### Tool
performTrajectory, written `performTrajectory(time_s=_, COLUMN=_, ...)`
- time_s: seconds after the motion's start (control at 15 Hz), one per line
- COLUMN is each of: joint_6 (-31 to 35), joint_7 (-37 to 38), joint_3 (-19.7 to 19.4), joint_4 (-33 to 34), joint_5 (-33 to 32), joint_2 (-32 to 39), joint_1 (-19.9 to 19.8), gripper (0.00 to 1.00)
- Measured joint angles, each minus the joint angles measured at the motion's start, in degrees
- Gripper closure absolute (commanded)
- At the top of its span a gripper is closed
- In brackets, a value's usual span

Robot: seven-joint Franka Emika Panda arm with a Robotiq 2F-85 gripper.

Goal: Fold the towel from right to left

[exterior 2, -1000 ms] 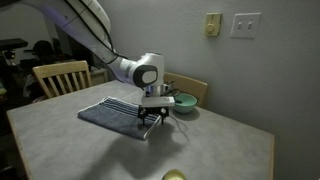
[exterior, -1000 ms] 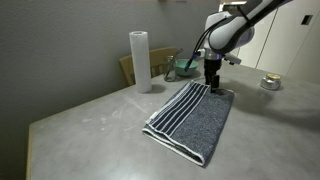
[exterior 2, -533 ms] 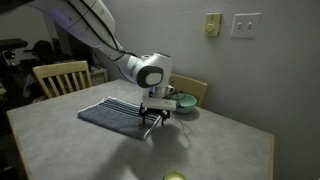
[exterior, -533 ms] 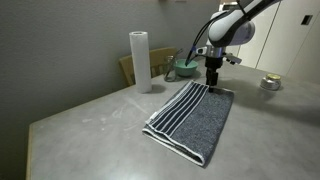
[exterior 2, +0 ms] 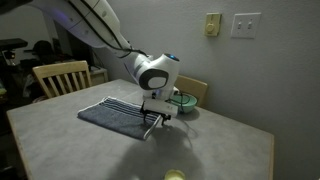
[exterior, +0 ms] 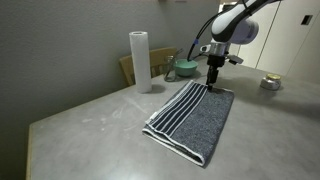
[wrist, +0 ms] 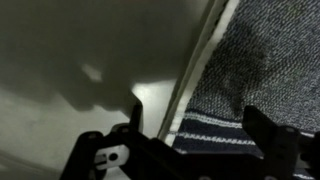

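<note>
I will grab the towel's edge by the striped part, at the towel's end nearest the teal bowl, to fold the towel over toward its opposite end.
The dark grey towel (exterior: 190, 118) lies flat on the grey table, its white-and-dark striped band along one long edge; it shows in both exterior views (exterior 2: 115, 113). My gripper (exterior: 213, 86) points straight down over the towel's end nearest the teal bowl, at the striped corner (exterior 2: 152, 122). In the wrist view the towel (wrist: 250, 70)'s white edge runs diagonally between the fingers, with bare table to the left and the towel to the right. The gripper (wrist: 195, 130) is open, its two fingers apart on either side of that edge, holding nothing.
An upright white paper towel roll (exterior: 140, 60) stands beside the towel. A teal bowl (exterior: 183, 68) sits just behind the gripper. A small metal object (exterior: 270, 83) lies further off. Wooden chairs (exterior 2: 62, 78) stand at the table's edges.
The wrist has shifted slightly over the towel's end and the gripper sits a touch higher. The towel has not moved.
</note>
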Motion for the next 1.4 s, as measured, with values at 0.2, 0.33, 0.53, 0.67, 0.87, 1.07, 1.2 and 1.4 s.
performTrajectory(time_s=0.2, joint_6=-1.01, joint_7=-1.16, joint_3=0.49, joint_4=0.45, joint_5=1.73, joint_2=0.23, joint_1=-0.68, gripper=0.00)
performTrajectory(time_s=0.33, joint_6=-1.82, joint_7=-1.55, joint_3=0.63, joint_4=0.92, joint_5=2.08, joint_2=0.46, joint_1=-0.72, gripper=0.00)
performTrajectory(time_s=0.53, joint_6=-3.67, joint_7=-1.82, joint_3=0.92, joint_4=2.35, joint_5=2.08, joint_2=1.12, joint_1=-0.70, gripper=0.03)
performTrajectory(time_s=0.67, joint_6=-4.63, joint_7=-1.96, joint_3=1.02, joint_4=3.18, joint_5=2.09, joint_2=1.48, joint_1=-0.69, gripper=0.28)
performTrajectory(time_s=0.87, joint_6=-5.52, joint_7=-2.27, joint_3=1.08, joint_4=4.01, joint_5=2.15, joint_2=1.75, joint_1=-0.69, gripper=0.45)
performTrajectory(time_s=1.07, joint_6=-5.65, joint_7=-2.57, joint_3=1.09, joint_4=4.68, joint_5=2.19, joint_2=1.94, joint_1=-0.69, gripper=0.67)
performTrajectory(time_s=1.2, joint_6=-5.66, joint_7=-2.87, joint_3=1.09, joint_4=5.09, joint_5=2.23, joint_2=2.16, joint_1=-0.69, gripper=0.81)
performTrajectory(time_s=1.4, joint_6=-5.66, joint_7=-3.11, joint_3=1.09, joint_4=5.91, joint_5=2.28, joint_2=2.67, joint_1=-0.69, gripper=0.98)
